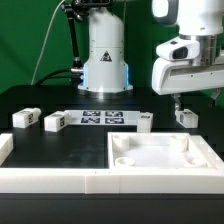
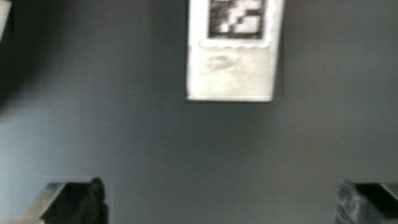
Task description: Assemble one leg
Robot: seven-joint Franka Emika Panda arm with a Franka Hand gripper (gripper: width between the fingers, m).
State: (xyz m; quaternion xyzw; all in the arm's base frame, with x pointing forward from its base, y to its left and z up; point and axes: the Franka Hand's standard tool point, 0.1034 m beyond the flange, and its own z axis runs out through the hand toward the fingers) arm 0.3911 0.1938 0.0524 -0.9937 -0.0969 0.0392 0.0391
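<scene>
I will next use my gripper to grab the leg by its tagged section (image 1: 187, 118) (image 2: 235, 19), so that I can fit the leg into the white panel's corner hole.
Several small white legs with tag marks lie on the black table: two at the exterior view's left (image 1: 25, 118) (image 1: 55, 122), one near the middle (image 1: 145, 120) and one at the right (image 1: 187, 116). My gripper (image 1: 195, 100) hangs just above the right leg, open and empty. In the wrist view one leg (image 2: 237, 50) lies flat with its tag face up, ahead of the gripper (image 2: 221, 205) and not between the fingers. The dark fingertips (image 2: 71, 200) stand wide apart over bare table.
The large white square panel (image 1: 150, 168) with corner holes lies at the front right. The marker board (image 1: 100, 117) lies between the legs. A white rail (image 1: 50, 180) runs along the front edge and left side. The robot base (image 1: 105, 60) stands behind.
</scene>
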